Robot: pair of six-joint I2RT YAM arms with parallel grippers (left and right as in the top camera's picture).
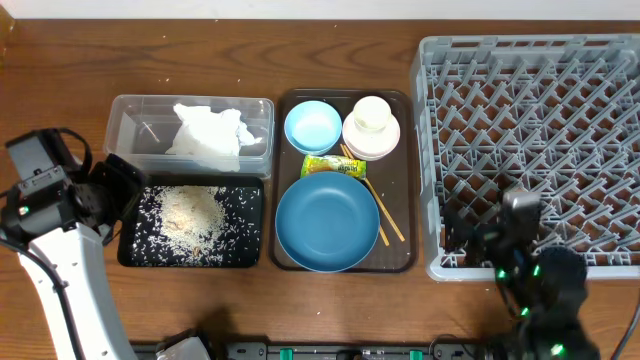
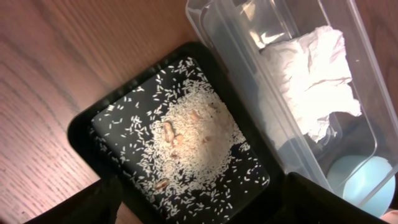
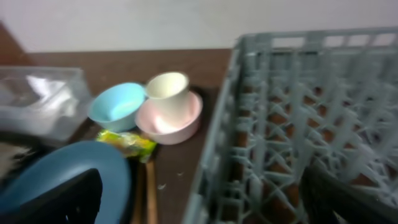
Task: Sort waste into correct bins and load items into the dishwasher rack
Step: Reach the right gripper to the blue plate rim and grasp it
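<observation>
My right gripper grabs the dark-blue plate's rim on the side toward the black tray next, to stand the plate on edge in the rack.
The clear tub holds the crumpled white napkin. In front of it, loose rice lies in the black tray. My left gripper hangs open over that tray's left end, fingers spread wide, nothing held. In the left wrist view the rice, the napkin and the tub show. The dark-blue plate, light-blue bowl, pink bowl, cream cup, snack wrapper and chopsticks lie on a brown tray. My right gripper is open over the grey rack.
The brown serving tray sits between the bins and the rack. In the right wrist view the rack's left wall lies between my fingers, with the plate, wrapper and cup to its left.
</observation>
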